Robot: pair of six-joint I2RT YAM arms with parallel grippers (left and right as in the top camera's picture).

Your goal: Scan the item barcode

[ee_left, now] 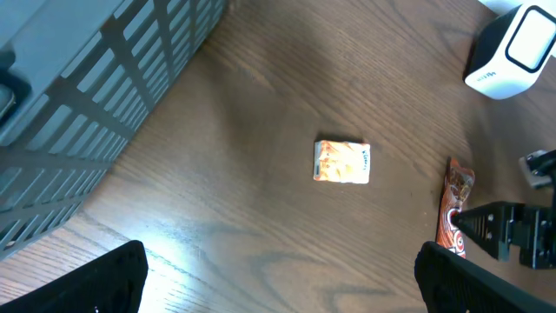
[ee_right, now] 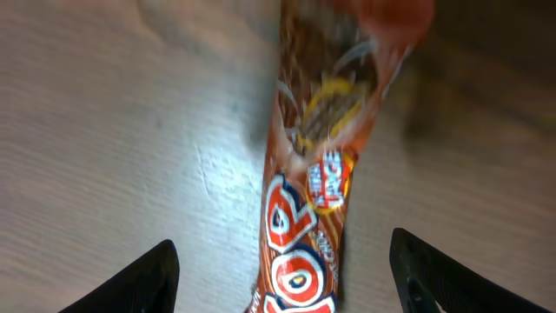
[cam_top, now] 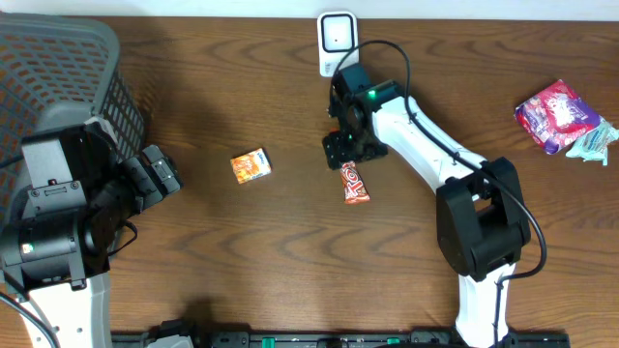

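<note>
Next, my right gripper pinches the chocolate bar wrapper across its narrow width at the lettering (cam_top: 353,181) and leaves the pictured end free for the barcode scanner (cam_top: 336,39).
A red-brown chocolate bar wrapper (cam_top: 355,183) lies flat on the wooden table just below the white barcode scanner (cam_top: 336,39). My right gripper (cam_top: 340,150) hovers over the bar's upper end. In the right wrist view the bar (ee_right: 313,174) runs between the fingers, and my right gripper (ee_right: 282,278) is open with both pads clear of the wrapper. A small orange packet (cam_top: 250,165) lies to the left of it. My left gripper (cam_top: 160,174) is open and empty at the left, and in its own view my left gripper (ee_left: 278,278) looks at the packet (ee_left: 342,163).
A grey mesh basket (cam_top: 58,68) stands at the back left beside the left arm. A pink snack bag (cam_top: 556,114) and a teal wrapper (cam_top: 592,143) lie at the far right. Bare wood separates the packet from the left gripper.
</note>
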